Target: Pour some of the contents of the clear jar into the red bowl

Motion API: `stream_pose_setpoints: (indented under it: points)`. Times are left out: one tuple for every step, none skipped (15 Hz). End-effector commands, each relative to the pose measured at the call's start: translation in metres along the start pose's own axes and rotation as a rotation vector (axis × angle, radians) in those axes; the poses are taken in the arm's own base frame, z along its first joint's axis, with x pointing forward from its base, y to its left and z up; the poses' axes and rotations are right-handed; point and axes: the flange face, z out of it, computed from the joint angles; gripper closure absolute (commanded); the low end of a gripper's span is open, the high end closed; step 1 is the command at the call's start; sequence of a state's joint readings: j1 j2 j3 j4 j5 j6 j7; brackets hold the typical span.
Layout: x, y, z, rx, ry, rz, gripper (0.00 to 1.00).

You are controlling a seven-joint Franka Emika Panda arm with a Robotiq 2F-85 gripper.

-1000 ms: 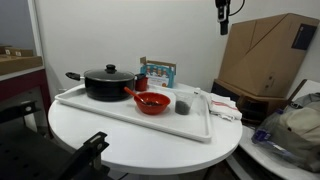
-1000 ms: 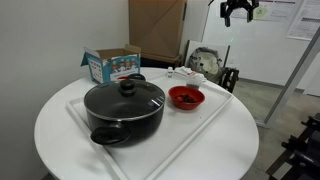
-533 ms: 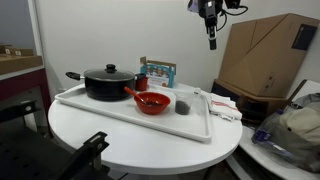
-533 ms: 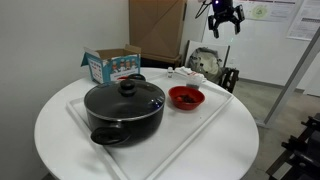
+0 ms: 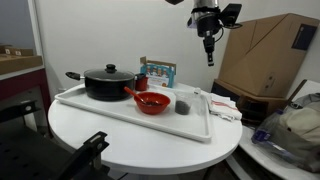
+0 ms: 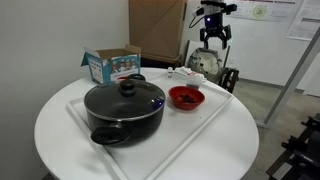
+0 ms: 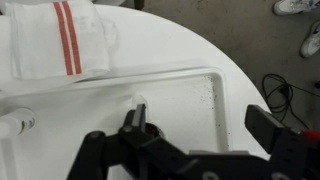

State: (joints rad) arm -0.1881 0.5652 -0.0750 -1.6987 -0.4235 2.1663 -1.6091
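Observation:
The clear jar (image 5: 183, 103) has to pour, so my gripper should grab it next from above by its rim away from the red bowl. The jar's opposite rim then stays free to pour.
The clear jar (image 5: 183, 103), short and dark grey from its contents, stands on the white tray (image 5: 120, 113) just beside the red bowl (image 5: 152, 101). The red bowl also shows in the second exterior view (image 6: 186, 97), where the jar stands just behind it. My gripper (image 5: 208, 57) hangs high in the air above and behind the tray, open and empty, as both exterior views show (image 6: 211, 42). In the wrist view the open fingers (image 7: 200, 128) frame the tray's corner far below. A small clear shape that looks like the jar (image 7: 141, 101) peeks out by one finger.
A large black lidded pot (image 5: 108, 83) sits on the tray next to the bowl. A small printed box (image 5: 158, 72) stands behind the tray. A folded towel with red stripes (image 7: 60, 40) lies beside the tray. Cardboard boxes (image 5: 270, 50) and bags stand beyond the round table.
My gripper has come down from the top of the view and moved sideways toward the space above the tray. Nothing on the table has moved.

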Motion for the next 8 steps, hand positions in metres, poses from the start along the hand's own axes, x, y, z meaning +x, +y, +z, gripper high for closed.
stream_pose_setpoints:
  points:
    - [-0.002, 0.005, 0.03, -0.044, 0.021, 0.033, 0.0]
    - [0.0, 0.007, 0.04, -0.045, 0.025, 0.03, 0.0]
    - [0.002, 0.008, 0.05, -0.046, 0.028, 0.027, 0.0]
    - [0.006, 0.01, 0.06, -0.047, 0.033, 0.023, 0.0]
    - [0.009, 0.013, 0.07, -0.048, 0.038, 0.019, 0.0]
    - [0.012, 0.015, 0.078, -0.049, 0.041, 0.014, 0.0]
    - [0.016, 0.016, 0.087, -0.049, 0.045, 0.008, 0.0]
    - [0.019, 0.019, 0.094, -0.051, 0.05, 0.002, 0.0]
